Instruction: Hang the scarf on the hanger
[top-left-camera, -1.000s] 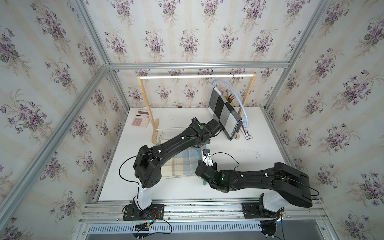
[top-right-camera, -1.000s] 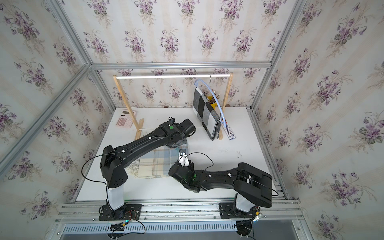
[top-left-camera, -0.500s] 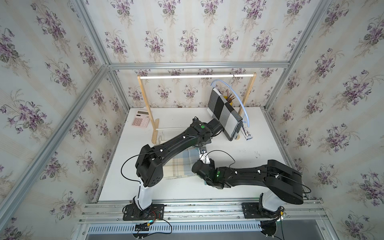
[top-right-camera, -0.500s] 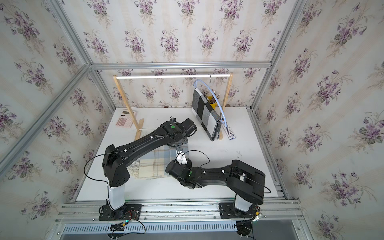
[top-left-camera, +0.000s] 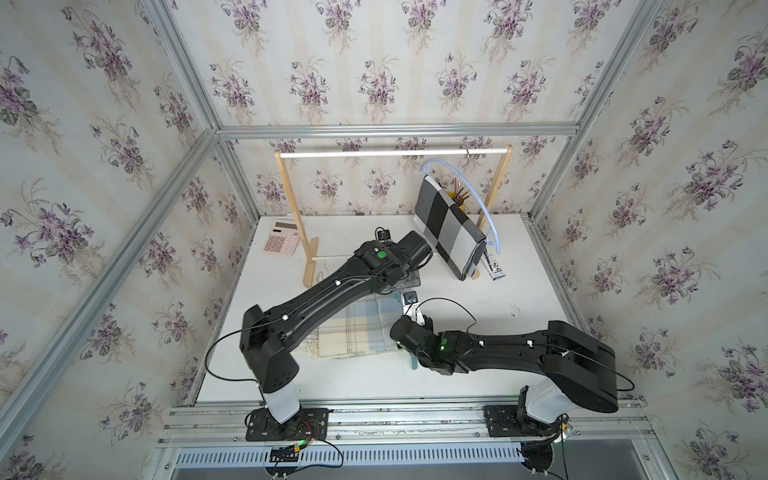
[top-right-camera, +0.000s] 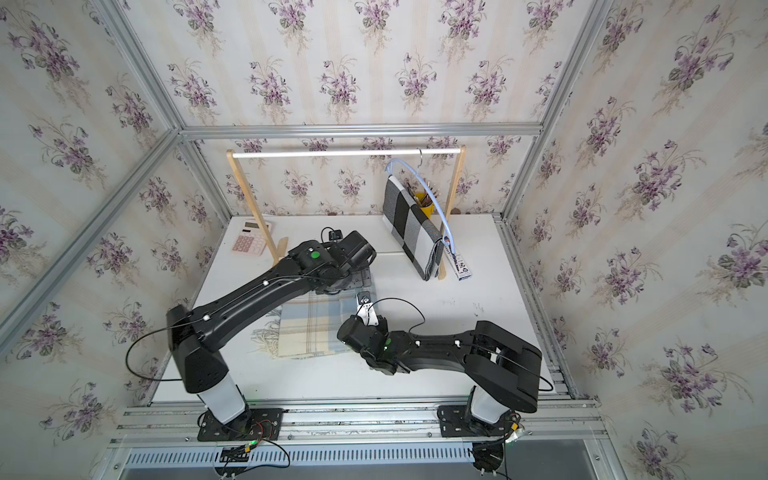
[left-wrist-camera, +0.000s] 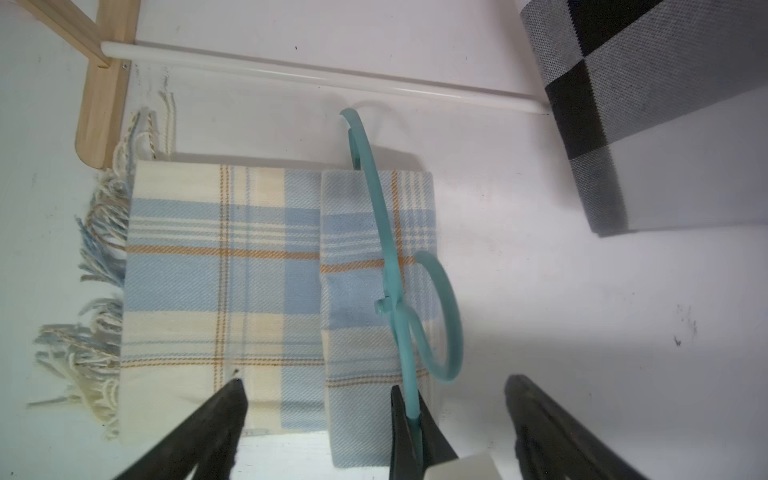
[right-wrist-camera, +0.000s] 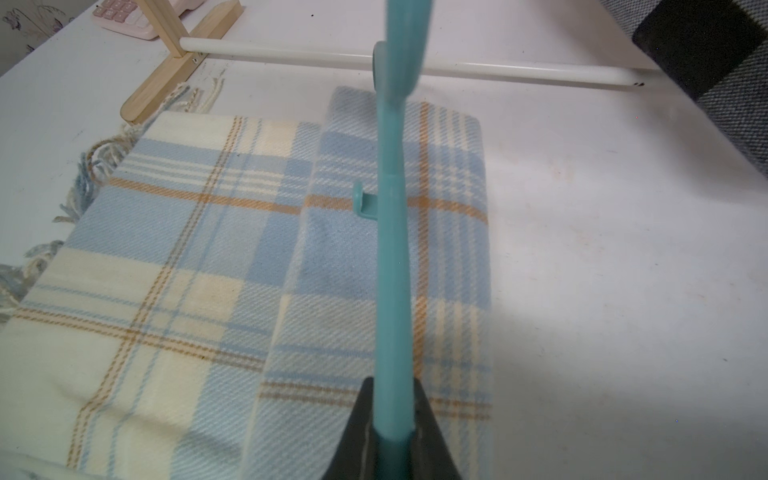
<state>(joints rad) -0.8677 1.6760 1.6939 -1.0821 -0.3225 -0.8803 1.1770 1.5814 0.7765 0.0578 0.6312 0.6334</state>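
My left gripper should next pinch the scarf (top-left-camera: 357, 328) by its narrow folded part's fringe-facing edge to hang it, leaving the hanger free.
A blue, cream and orange plaid scarf (top-left-camera: 357, 328) (left-wrist-camera: 224, 266) lies folded flat on the white table, fringe toward the rack foot. A teal hanger (right-wrist-camera: 390, 249) (left-wrist-camera: 388, 232) lies lengthwise over the scarf's narrow folded strip, its hook (left-wrist-camera: 449, 316) off the strip's edge. My right gripper (right-wrist-camera: 392, 384) is shut on the hanger's bar, and it shows between my left fingers in the left wrist view (left-wrist-camera: 409, 395). My left gripper (left-wrist-camera: 376, 382) hangs above the scarf and hanger, open wide and holding nothing. Whether the scarf passes through the hanger I cannot tell.
A wooden rack with a white rail (top-left-camera: 395, 153) stands at the back; its low crossbar (right-wrist-camera: 415, 66) runs just beyond the scarf. A black-and-white checked cloth (top-left-camera: 446, 224) hangs from a pale blue hanger (top-left-camera: 484, 208). A pink calculator (top-left-camera: 281, 242) lies back left.
My right arm has reached in toward the scarf's right edge and shut on the hanger. My left gripper, shut before, now stands open. The left arm has risen a little.
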